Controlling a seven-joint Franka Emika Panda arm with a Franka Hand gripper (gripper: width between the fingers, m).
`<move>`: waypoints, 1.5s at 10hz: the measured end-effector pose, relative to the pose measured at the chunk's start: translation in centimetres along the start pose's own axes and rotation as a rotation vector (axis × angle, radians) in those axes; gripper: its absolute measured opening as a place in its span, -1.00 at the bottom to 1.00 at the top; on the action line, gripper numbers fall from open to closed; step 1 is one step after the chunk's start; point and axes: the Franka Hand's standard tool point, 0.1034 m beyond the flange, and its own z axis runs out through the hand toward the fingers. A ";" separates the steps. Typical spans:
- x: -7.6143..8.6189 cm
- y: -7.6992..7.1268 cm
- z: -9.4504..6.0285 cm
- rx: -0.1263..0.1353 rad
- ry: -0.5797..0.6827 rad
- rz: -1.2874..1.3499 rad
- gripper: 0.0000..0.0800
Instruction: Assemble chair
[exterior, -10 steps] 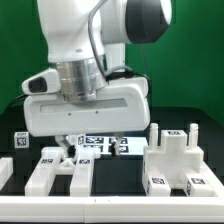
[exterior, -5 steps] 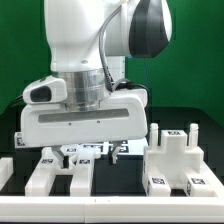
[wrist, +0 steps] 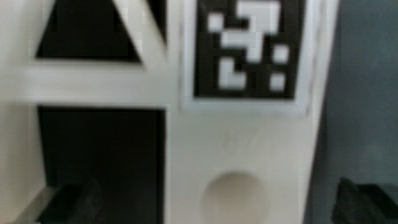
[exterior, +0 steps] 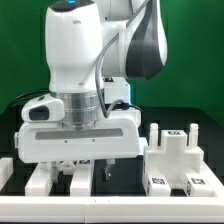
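Observation:
I should close my gripper on the white bar now. My fingers reach down on both sides of the bar, below its black-and-white tag (wrist: 246, 50), so they would hold the bar if I closed now.
My gripper (exterior: 86, 167) hangs low over the chair's white pieces at the exterior view's left, its wide white body hiding most of them. Under it lie two similar white bars side by side (exterior: 80, 179). In the wrist view a white bar (wrist: 240, 130) with a black-and-white tag (wrist: 246, 50) and a round hole (wrist: 231, 196) runs between my dark fingertips (wrist: 68, 205), which stand on either side of it, apart from it. The gripper (wrist: 222, 205) is open and holds nothing.
A blocky white chair piece with upright posts and tags (exterior: 176, 160) stands at the exterior view's right on the black table. The table's raised white border (exterior: 110, 207) runs along the front. A green backdrop lies behind the arm.
The gripper has come down and shifted slightly to the left over the left pieces, now hiding the tagged parts that showed below it before. Its jaws stayed open.

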 end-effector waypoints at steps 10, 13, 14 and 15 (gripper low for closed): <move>1.5 -1.3 -6.4 0.040 -0.021 0.043 -0.30; 2.1 -4.7 -12.1 0.077 -0.019 0.082 -0.29; 2.2 -6.8 -13.0 0.082 -0.009 0.094 -0.29; 2.2 -9.5 -13.6 0.084 -0.006 0.134 -0.29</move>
